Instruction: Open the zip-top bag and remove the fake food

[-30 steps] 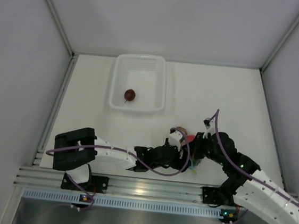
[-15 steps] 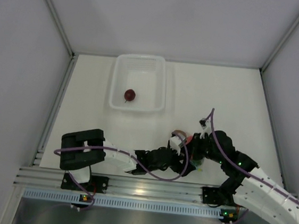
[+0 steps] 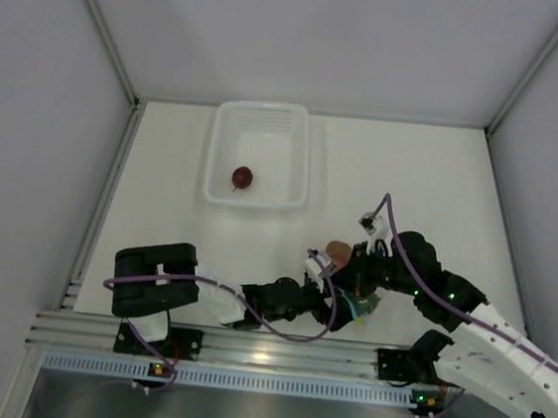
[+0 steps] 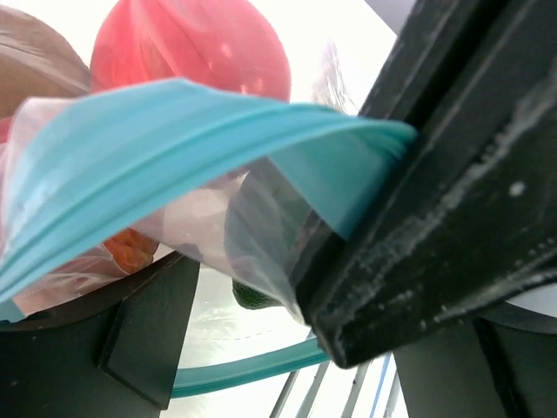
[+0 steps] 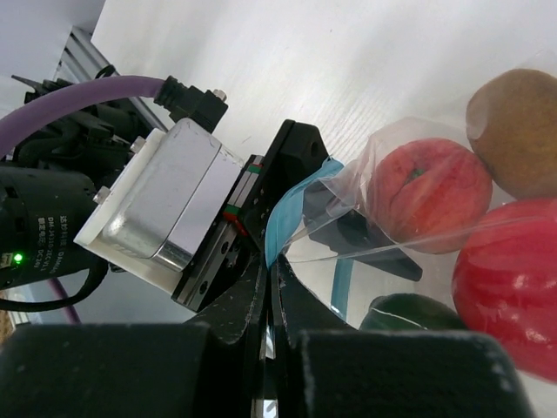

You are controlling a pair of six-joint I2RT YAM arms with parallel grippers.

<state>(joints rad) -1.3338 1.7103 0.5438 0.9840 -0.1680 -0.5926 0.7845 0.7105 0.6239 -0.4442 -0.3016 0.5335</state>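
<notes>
The left gripper should close on the green avocado next: its open fingers already reach into the bag, right by the avocado, so a little lower they will hold it.
The zip-top bag (image 3: 350,288) is held up near the table's front, between the two grippers. My right gripper (image 5: 277,279) is shut on one side of its teal zip strip (image 5: 300,205). The other side of the strip (image 5: 339,283) hangs apart, so the mouth gapes. My left gripper (image 4: 296,357) is open, its fingers reaching into the bag, right by the green fruit. In the bag are a red fruit (image 5: 509,287), an orange one (image 5: 431,192) and a green one (image 5: 409,313). A brownish-orange fruit (image 3: 337,249) sits at the bag's far edge. The dark maroon fruit (image 3: 241,176) lies in the tub.
The translucent white tub (image 3: 223,153) stands at the back left of the table. The aluminium rail (image 3: 244,350) runs along the near edge, right in front of the grippers. White walls close in the table on the left, right and back.
Both grippers and the bag have shifted left and slightly away from the rail. The bag has tipped, and the brownish-orange fruit still shows at its far edge.
</notes>
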